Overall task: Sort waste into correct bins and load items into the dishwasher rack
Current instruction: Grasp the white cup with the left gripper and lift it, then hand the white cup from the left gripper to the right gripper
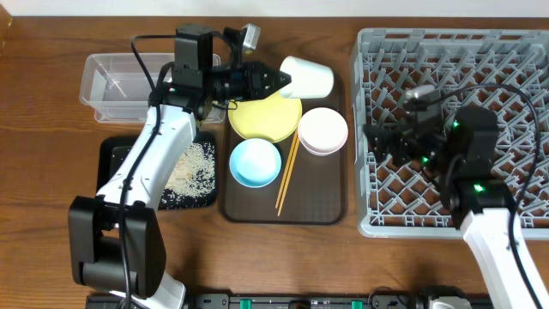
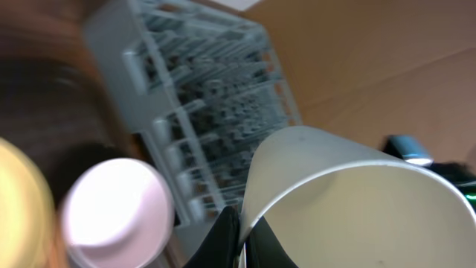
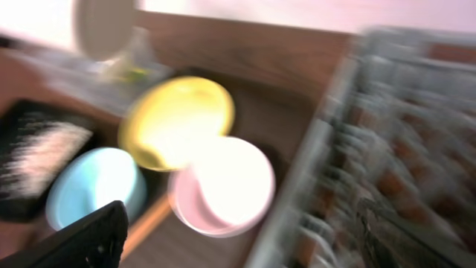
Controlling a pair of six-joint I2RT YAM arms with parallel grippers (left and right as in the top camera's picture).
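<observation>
The pale cup's rim should stay free to face into the rack (image 1: pixel 480 51), so my right gripper will next hold the cup around its base end (image 1: pixel 324 81).
My left gripper (image 1: pixel 276 80) is shut on the rim of the pale cup (image 1: pixel 309 77) and holds it on its side above the back of the brown tray. In the left wrist view the jaws (image 2: pixel 242 240) pinch the cup wall (image 2: pixel 357 201). The yellow plate (image 1: pixel 266 118), white-pinkish bowl (image 1: pixel 323 130), light blue bowl (image 1: pixel 256 163) and chopsticks (image 1: pixel 287 172) lie on the tray. Rice (image 1: pixel 190 167) lies in the black tray (image 1: pixel 116 154). The clear box (image 1: pixel 129 79) stands behind it. My right gripper (image 1: pixel 379 137) is open over the left part of the grey rack (image 1: pixel 480 51). The tissue is hidden.
The dark brown serving tray (image 1: pixel 322 202) sits between the black tray and the rack. The right wrist view is blurred; it shows the plate (image 3: pixel 175 119), both bowls (image 3: pixel 223 182) (image 3: pixel 93 186) and the rack edge (image 3: pixel 335 149). A green-yellow scrap (image 3: pixel 132 72) shows by the clear box.
</observation>
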